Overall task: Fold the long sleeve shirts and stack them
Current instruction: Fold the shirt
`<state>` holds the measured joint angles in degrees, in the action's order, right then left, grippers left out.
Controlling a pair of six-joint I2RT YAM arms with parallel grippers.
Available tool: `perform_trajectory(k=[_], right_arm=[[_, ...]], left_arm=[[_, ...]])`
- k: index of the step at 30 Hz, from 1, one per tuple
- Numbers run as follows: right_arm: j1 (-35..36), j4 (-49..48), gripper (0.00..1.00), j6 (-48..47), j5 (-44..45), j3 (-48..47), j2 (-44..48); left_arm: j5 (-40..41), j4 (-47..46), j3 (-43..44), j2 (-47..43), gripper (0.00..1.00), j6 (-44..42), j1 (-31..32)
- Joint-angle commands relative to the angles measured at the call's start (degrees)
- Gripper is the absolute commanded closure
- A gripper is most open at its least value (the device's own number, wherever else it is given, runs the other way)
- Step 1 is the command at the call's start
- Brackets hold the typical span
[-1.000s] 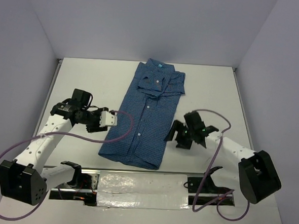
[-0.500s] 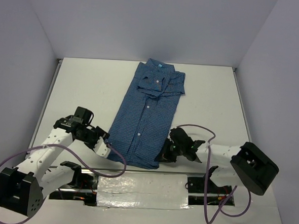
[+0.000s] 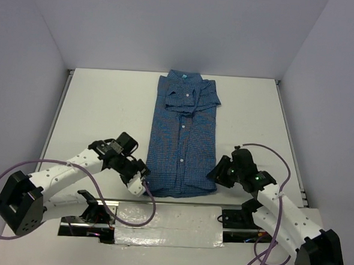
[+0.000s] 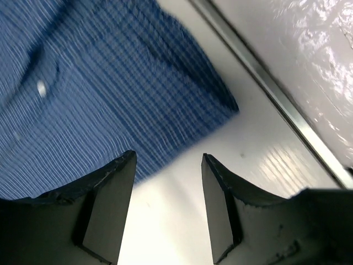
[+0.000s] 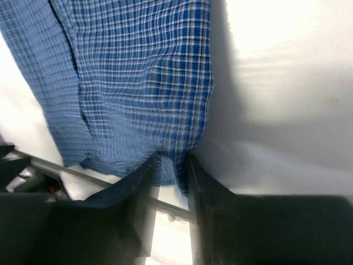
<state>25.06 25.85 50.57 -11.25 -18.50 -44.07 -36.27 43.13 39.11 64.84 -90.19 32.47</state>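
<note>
My left gripper grabs the long sleeve shirt [image 3: 182, 139] by its free near hem corner [image 3: 150, 191] next, so both grippers get to fold the hem toward the collar.
The long sleeve shirt [image 3: 182, 139] is blue checked cloth with white buttons. It lies flat and straight down the middle of the table, collar far, hem near, with its sleeves folded across the chest. My left gripper [image 3: 139, 182] stands open just off the shirt's near left corner. In the left wrist view its fingers [image 4: 113, 204] frame bare table, with the shirt's corner [image 4: 165, 105] ahead of the left gripper [image 4: 167, 157]. My right gripper [image 3: 216, 174] is at the near right corner. The right wrist view shows the right gripper [image 5: 171, 163] shut on the shirt's edge [image 5: 149, 99].
A shiny foil-covered strip [image 3: 165, 219] and a metal rail run along the table's near edge, just in front of the hem. Purple cables [image 3: 6, 176] loop off both arms. Grey walls close in the left, right and far sides.
The shirt, which lay skewed, now lies straight. Both arms have swung in to its near corners. The right gripper has closed onto the hem edge, while the left has stayed open.
</note>
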Motion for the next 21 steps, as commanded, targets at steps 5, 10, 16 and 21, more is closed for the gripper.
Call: perform_trajectory(k=[5,10,16,21], right_arm=[[-1.33,8.17,0.22,-10.31,-5.28,-1.54,-2.94],[-1.33,9.22,0.22,-8.73,-3.43,-1.54,-3.12],[-1.33,7.56,0.29,-10.05,-4.57,-0.31,-6.02],[-1.33,5.1,0.63,-10.57,-7.38,0.31,-6.9]], left_arm=[[9.27,-10.96,-5.54,-0.59,0.33,-3.24,13.93],[12.8,-10.27,-6.59,2.39,0.34,-4.98,18.24],[16.76,-13.07,-9.84,4.51,0.34,-7.98,18.33],[14.05,-18.44,-9.15,6.09,0.67,-2.9,18.77]])
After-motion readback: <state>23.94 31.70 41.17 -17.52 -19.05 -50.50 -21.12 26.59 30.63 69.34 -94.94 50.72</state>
